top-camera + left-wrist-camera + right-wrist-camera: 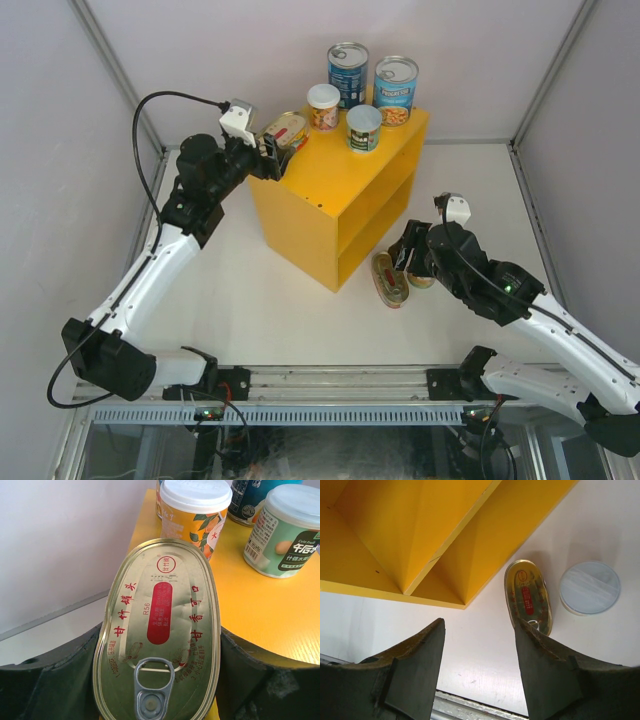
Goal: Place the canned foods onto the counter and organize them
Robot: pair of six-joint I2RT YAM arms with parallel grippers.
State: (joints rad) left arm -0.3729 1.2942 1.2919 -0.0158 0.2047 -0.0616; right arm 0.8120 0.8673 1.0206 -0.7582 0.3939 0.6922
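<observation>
The flat oval tin (pixel 288 129) is low over the flat corner of the yellow counter and would land there, so it is time for my left gripper to release the tin.
My left gripper (pixel 272 146) is shut on a flat oval tin (pixel 288 129) at the left corner of the yellow counter (pixel 335 175). In the left wrist view the oval tin (pixel 159 625), pull tab facing the camera, fills the space between the dark fingers (pixel 60 680). Whether it rests on the counter top (pixel 255 605) I cannot tell. Two tall blue cans (pixel 347 70) (pixel 396 88) and two small cans (pixel 323 106) (pixel 364 127) stand on top. My right gripper (pixel 480 630) is open above the table, near a second oval tin (pixel 527 596) and a small pale-lidded can (pixel 590 587).
The counter's open shelf side (pixel 435 555) faces my right gripper. The second oval tin (pixel 390 279) lies on the white table just right of the counter's near corner, with the right arm (pixel 480 280) partly over the small can. Grey walls close in the sides and back.
</observation>
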